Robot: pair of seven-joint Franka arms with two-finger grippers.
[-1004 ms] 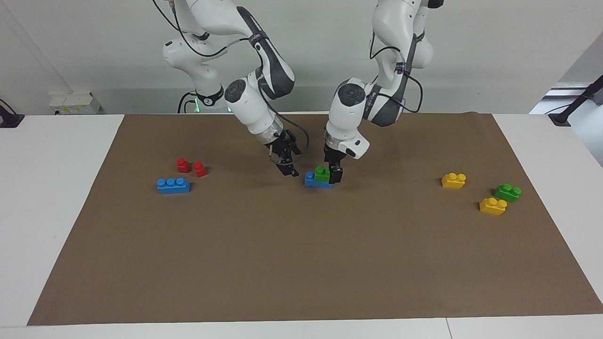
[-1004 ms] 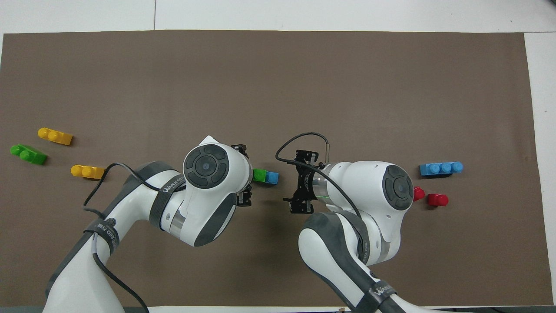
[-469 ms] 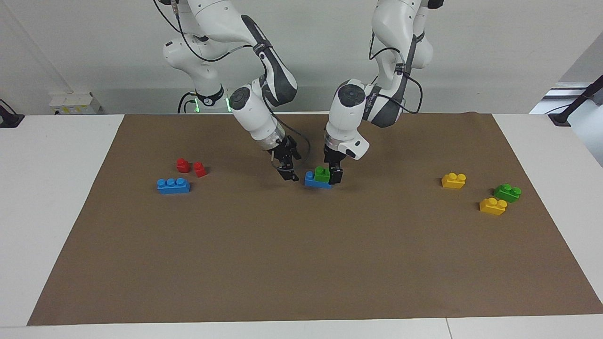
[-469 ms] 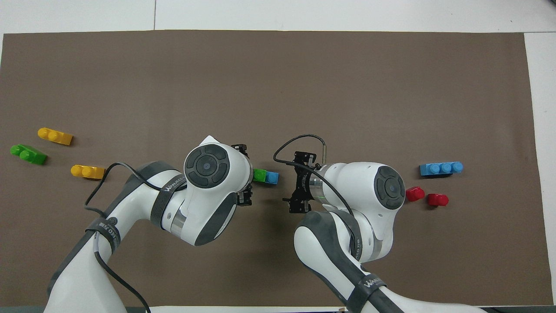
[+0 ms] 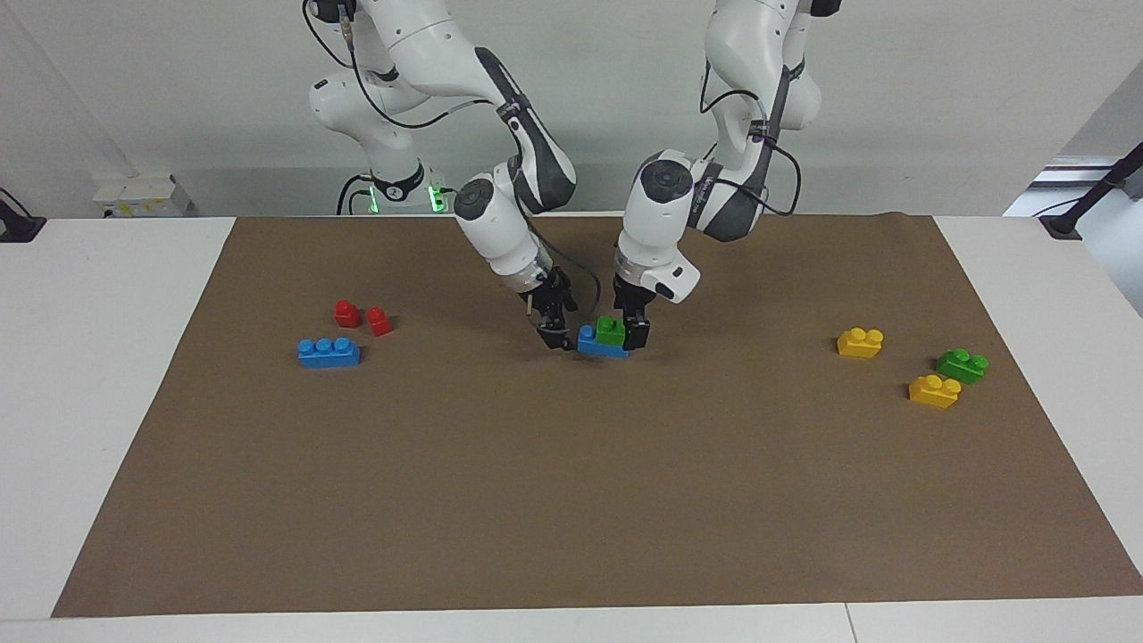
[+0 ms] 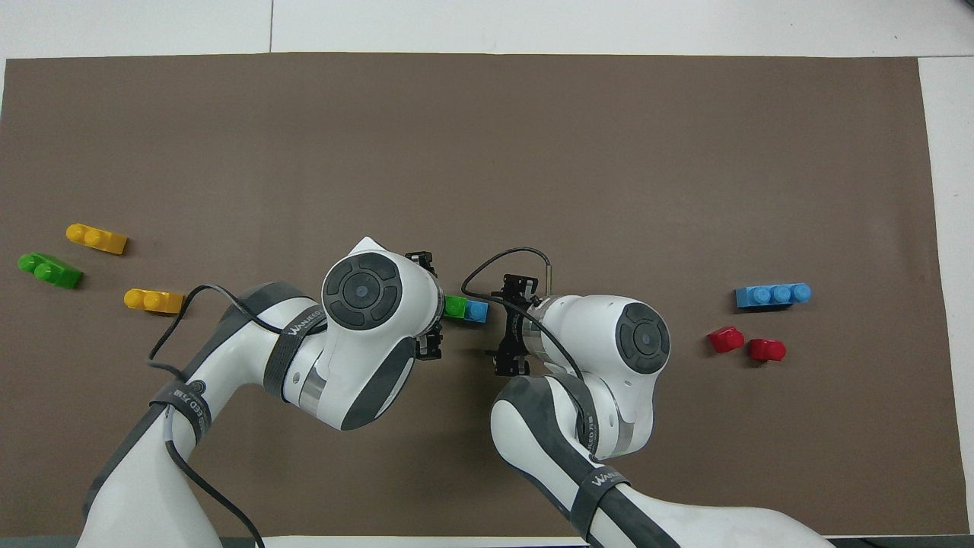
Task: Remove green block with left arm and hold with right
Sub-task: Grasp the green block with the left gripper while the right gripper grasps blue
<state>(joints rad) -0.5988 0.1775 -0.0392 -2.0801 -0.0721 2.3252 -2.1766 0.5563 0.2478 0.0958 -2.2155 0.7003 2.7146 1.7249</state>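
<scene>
I should next grab the brick's bare end (image 6: 483, 312) with my right gripper to hold the blue brick, since the green block (image 6: 454, 307) and my left gripper crowd its other end.
The green block (image 5: 611, 330) sits pressed onto a blue brick (image 5: 593, 345) on the brown mat, midway between the two arms. It also shows in the overhead view (image 6: 455, 306), beside the blue brick's bare stud (image 6: 477, 310). My left gripper (image 5: 630, 334) points straight down and is open at the green block at its end toward the left arm. My right gripper (image 5: 559, 337) is open, tilted, low over the mat, right beside the blue brick's free end. In the overhead view both hands hide their fingertips.
A second green brick (image 5: 962, 365) and two yellow bricks (image 5: 860, 342) (image 5: 934, 391) lie toward the left arm's end. A blue three-stud brick (image 5: 329, 351) and two small red blocks (image 5: 346, 313) (image 5: 379, 321) lie toward the right arm's end.
My right gripper has moved toward the stacked bricks and lower, from a gap away to right beside the blue brick's end. The left gripper and the bricks have not moved.
</scene>
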